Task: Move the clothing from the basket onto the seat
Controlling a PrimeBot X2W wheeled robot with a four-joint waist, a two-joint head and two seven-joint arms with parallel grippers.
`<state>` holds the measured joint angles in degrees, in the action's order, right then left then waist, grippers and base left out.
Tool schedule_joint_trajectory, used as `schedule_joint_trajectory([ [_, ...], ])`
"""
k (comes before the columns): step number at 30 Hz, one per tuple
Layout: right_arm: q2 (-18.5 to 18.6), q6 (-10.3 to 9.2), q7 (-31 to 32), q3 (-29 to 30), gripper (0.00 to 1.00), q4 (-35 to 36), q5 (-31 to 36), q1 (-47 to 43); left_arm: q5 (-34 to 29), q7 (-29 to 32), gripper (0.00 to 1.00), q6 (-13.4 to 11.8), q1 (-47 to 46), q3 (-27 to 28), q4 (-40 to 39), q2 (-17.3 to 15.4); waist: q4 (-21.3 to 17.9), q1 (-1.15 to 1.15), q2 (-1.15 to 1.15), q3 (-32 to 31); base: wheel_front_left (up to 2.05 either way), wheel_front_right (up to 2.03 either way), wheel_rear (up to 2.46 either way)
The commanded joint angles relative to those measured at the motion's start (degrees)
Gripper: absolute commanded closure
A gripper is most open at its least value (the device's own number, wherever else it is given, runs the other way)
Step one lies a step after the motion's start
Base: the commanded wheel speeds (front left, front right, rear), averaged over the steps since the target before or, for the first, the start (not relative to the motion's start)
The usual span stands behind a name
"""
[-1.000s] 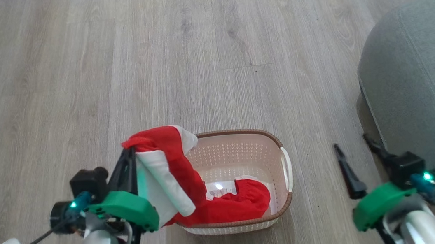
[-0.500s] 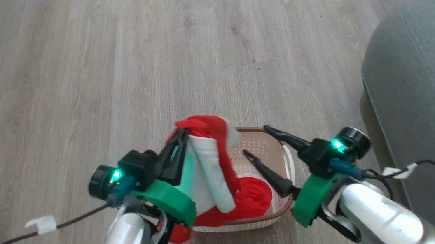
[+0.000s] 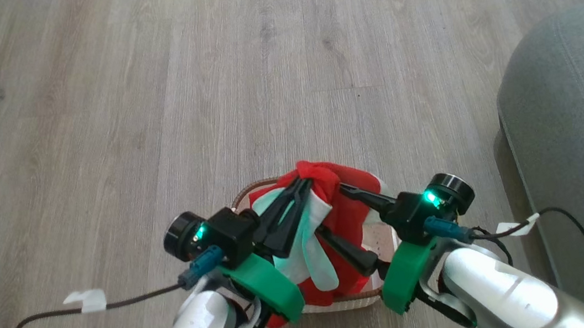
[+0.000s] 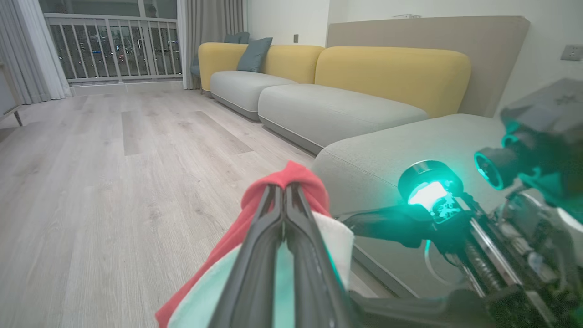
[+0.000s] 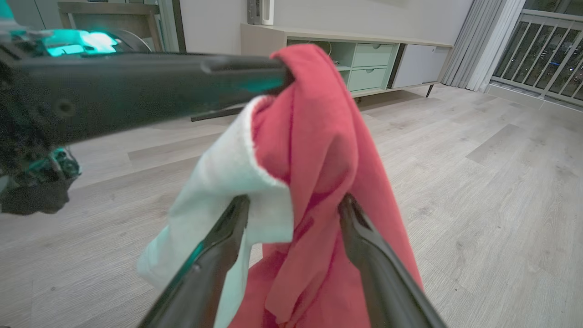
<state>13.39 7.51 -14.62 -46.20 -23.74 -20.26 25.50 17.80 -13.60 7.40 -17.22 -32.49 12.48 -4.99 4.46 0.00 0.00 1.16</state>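
Note:
The red and white garment needs to go onto the seat [image 3: 577, 123]. My right gripper should grab it next by its bunched fold to carry it there.
My left gripper [image 3: 303, 185] is shut on a red garment with a white panel [image 3: 350, 209], holding it up over the basket. The cloth hangs from the pinched fingertips [image 4: 284, 187]. My right gripper [image 3: 329, 209] is open, and its two fingers stand on either side of the hanging garment [image 5: 314, 150] without closing. The cream basket's brown rim [image 3: 240, 195] peeks out beneath the arms; much of the rest of the basket is covered. Red cloth low in the basket [image 3: 351, 282] cannot be told apart from the held piece. The grey-green seat [image 3: 577, 123] rises at the right.
A black cable with a white tag [image 3: 86, 301] trails over the wooden floor [image 3: 259, 79] at the lower left. A long sofa with yellow backs [image 4: 391, 73] runs behind the seat. A pale green sideboard [image 5: 364, 64] stands by the far wall.
My left gripper has carried the garment rightward to hang over the basket. My right gripper has swung in from beside the seat, and its open fingers now straddle the hanging cloth.

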Motion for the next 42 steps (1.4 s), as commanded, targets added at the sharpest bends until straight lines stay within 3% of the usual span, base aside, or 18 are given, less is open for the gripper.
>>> schedule_joint_trajectory([
  [1, 0.3, -0.02, -0.4, -0.2, 0.00, 1.8, -0.5, 2.5, 0.9, 0.0, 1.00, 0.0, -2.9, 1.2, -2.6, -1.0, 0.0, 0.00, 0.00, 0.0, 0.00, 0.00, 0.00],
  [8, 0.8, -0.02, -0.4, 0.5, 0.00, 2.2, -1.0, 2.6, 7.7, 0.0, 1.00, 0.1, -3.5, -4.5, -5.4, -3.3, -0.3, 0.00, 0.00, -0.1, 0.00, 0.00, 0.00],
  [9, 0.7, -0.02, -0.4, 0.7, 0.52, 2.3, -1.1, 2.5, 8.7, 0.0, 1.00, 0.1, -3.7, -5.3, -5.8, -3.7, -0.3, 0.00, 0.00, -0.1, 0.00, 0.00, 0.00],
  [11, 0.6, -0.02, -0.4, 0.6, 1.00, 2.6, -1.8, 2.2, 10.4, -0.1, 1.00, 0.1, -4.1, -6.5, -6.4, -4.6, -0.4, 0.00, 0.00, -0.1, 0.00, 0.00, 0.00],
  [18, 1.2, -0.02, -0.4, 0.9, 1.00, 2.7, -4.2, 1.7, 12.7, -0.5, 1.00, 0.1, -4.9, -7.5, -6.6, -6.4, -1.1, 0.00, 0.00, 0.4, 0.00, 0.00, 0.00],
  [19, 1.3, -0.02, -0.4, 1.0, 1.00, 2.7, -4.4, 1.7, 12.8, -0.6, 0.92, 0.1, -5.0, -7.4, -6.4, -6.5, -1.2, 0.00, 0.00, 0.5, 0.00, 0.00, 0.00],
  [22, 1.7, -0.02, -0.4, 1.8, 1.00, 2.8, -4.8, 1.7, 12.6, -0.8, 0.55, -0.1, -5.1, -6.9, -5.9, -6.6, -1.7, 0.00, 0.00, 0.9, 0.00, 0.00, 0.00],
  [23, 1.9, -0.02, -0.4, 2.1, 1.00, 2.8, -4.9, 1.7, 12.4, -0.9, 0.28, -0.2, -5.1, -6.6, -5.6, -6.6, -2.0, 0.00, 0.00, 1.0, 0.00, 0.00, 0.00],
  [24, 2.1, -0.02, -0.4, 2.4, 1.00, 2.9, -4.9, 1.8, 12.1, -1.0, 0.08, -0.4, -5.1, -6.4, -5.3, -6.6, -2.4, 0.00, 0.00, 1.2, 0.00, 0.00, 0.00],
  [25, 2.3, -0.02, -0.4, 2.7, 1.00, 2.9, -4.9, 1.8, 11.9, -1.0, 0.00, -0.6, -5.0, -6.2, -5.0, -6.6, -2.9, 0.00, 0.00, 1.4, 0.00, 0.00, 0.00],
  [30, 3.6, -0.02, -0.4, 5.1, 1.00, 3.7, -5.1, 1.9, 10.2, -1.3, 0.00, -0.9, -4.7, -6.0, -3.9, -6.5, -5.7, 0.00, 0.00, 2.1, 0.00, 0.00, 0.00],
  [42, 9.0, -0.02, -0.4, 19.0, 1.00, 6.0, -2.8, 1.4, 4.8, -1.4, 0.00, -0.2, -3.8, -4.6, -1.9, -2.3, -18.9, 0.00, 0.00, 4.8, 0.00, 0.00, 0.00],
])
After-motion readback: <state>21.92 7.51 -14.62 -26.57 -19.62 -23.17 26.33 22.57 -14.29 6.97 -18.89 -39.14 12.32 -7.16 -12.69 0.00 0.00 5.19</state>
